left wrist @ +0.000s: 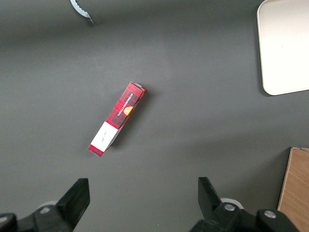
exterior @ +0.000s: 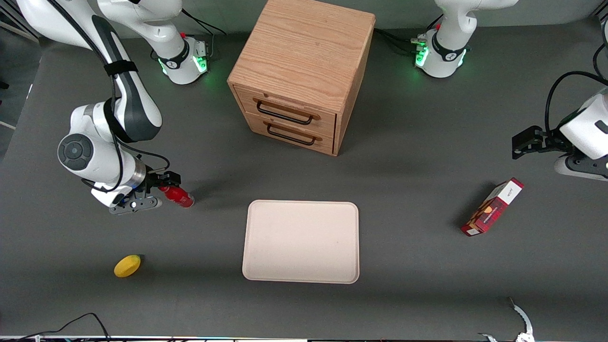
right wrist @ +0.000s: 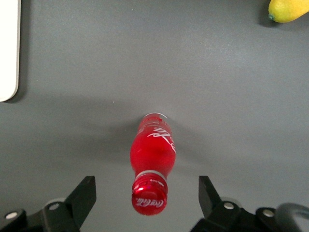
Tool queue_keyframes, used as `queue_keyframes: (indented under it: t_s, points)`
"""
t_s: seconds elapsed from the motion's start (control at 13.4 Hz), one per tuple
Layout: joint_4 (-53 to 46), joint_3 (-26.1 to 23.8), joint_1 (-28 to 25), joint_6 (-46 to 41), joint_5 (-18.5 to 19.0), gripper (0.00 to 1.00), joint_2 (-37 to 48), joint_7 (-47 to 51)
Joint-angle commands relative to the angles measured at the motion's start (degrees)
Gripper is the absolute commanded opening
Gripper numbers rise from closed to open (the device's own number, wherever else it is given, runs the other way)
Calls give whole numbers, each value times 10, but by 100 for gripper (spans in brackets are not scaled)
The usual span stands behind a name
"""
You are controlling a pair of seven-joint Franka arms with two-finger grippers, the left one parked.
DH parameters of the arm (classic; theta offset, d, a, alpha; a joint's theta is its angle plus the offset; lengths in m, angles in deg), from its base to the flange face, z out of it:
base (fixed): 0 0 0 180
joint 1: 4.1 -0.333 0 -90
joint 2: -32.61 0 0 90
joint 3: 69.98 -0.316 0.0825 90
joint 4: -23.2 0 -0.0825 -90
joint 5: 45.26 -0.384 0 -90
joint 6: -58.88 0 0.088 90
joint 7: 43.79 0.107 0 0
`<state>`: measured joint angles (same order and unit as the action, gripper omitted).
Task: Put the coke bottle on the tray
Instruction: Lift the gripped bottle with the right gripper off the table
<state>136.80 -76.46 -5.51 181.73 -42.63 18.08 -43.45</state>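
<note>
My gripper grabs the coke bottle by its red cap [exterior: 163, 188] next, to place the bottle on the tray [exterior: 300, 241].
The coke bottle [exterior: 179, 196], small, bright red and red-capped, stands on the dark table toward the working arm's end, apart from the tray. The wrist view looks down on the bottle [right wrist: 153, 152] and its cap. My gripper [exterior: 159, 189] hovers just over the bottle's top, open. In the wrist view the gripper [right wrist: 147, 189] has its fingers spread wide, one on each side of the cap, touching nothing. The cream-beige tray [exterior: 300, 241] lies flat with nothing on it, in front of the drawer cabinet. Its edge [right wrist: 7, 48] shows in the wrist view.
A wooden two-drawer cabinet [exterior: 304, 71] stands farther from the front camera than the tray. A yellow lemon [exterior: 127, 266] lies nearer to the camera than the bottle, also visible as the lemon [right wrist: 288, 9]. A red rectangular box [exterior: 492, 207] lies toward the parked arm's end.
</note>
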Motion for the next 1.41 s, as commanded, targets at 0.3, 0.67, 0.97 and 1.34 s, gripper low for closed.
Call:
queue_keyframes:
  t_s: [0.3,0.67,0.97,1.34]
  points:
    - [26,-2,6,20,12,80,16,-15]
    - [29,-2,6,20,12,37,20,-15]
    - [30,-2,5,18,12,0,24,-14]
    - [-23,-2,2,-34,12,0,39,-9]
